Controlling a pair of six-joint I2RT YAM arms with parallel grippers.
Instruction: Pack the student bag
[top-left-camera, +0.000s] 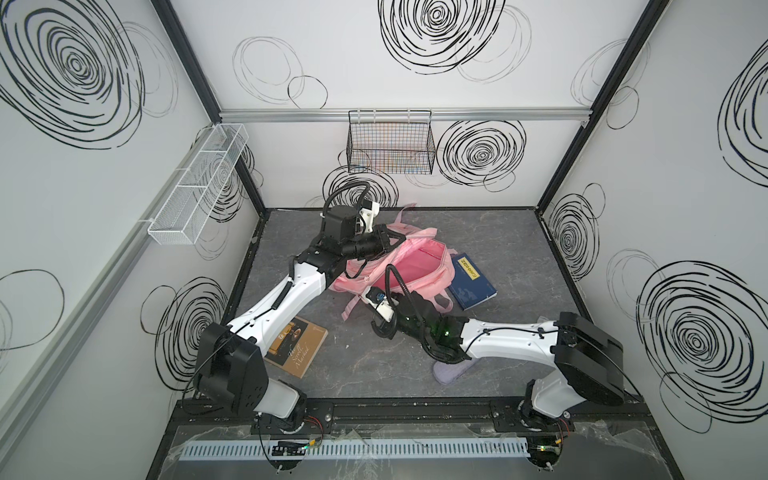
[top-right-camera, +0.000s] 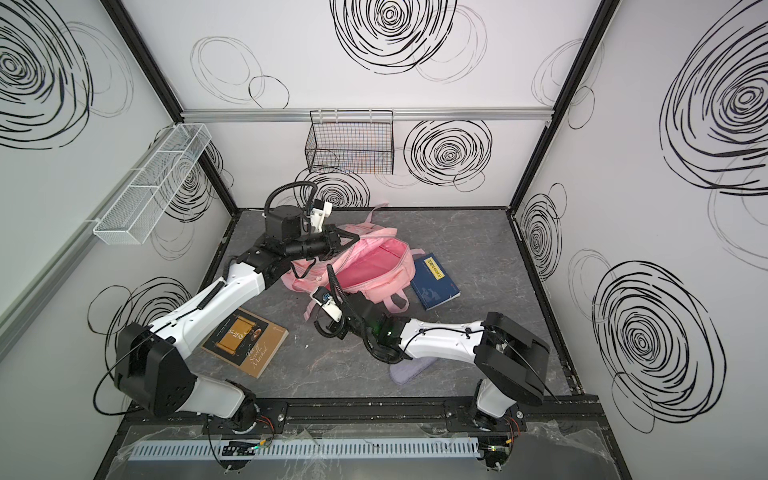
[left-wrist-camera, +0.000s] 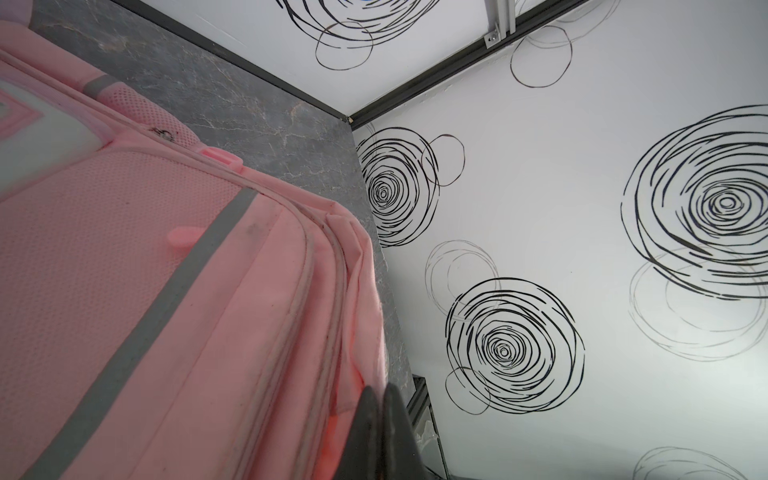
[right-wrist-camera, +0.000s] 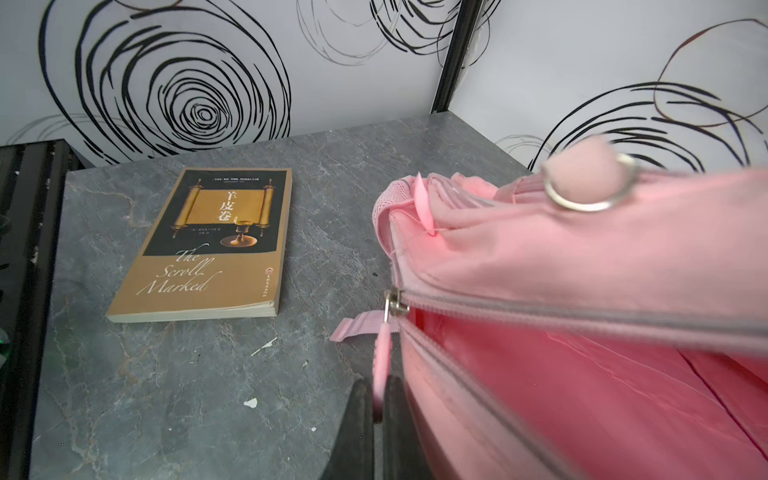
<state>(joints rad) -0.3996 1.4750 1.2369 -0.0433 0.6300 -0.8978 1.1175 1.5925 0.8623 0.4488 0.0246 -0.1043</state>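
It is too early to open my right gripper, so I need to keep holding and lower it about 8 cm first. The seam runs past the slider, so the pink zipper pull would hang at the bag's end if I let go now.
The student bag lies mid-table, a pink backpack with its main compartment unzipped and the pink lining showing. My left gripper is at its far rim. In the left wrist view the left gripper is shut on the edge fabric of the bag. My right gripper is at the bag's near-left end. In the right wrist view the right gripper is shut on the pink zipper pull, which hangs from the slider.
A brown book lies near-left, partly under the left arm. A blue book lies right of the bag. A grey-lilac pouch sits under the right arm. A white mesh basket and a black wire basket hang on the walls.
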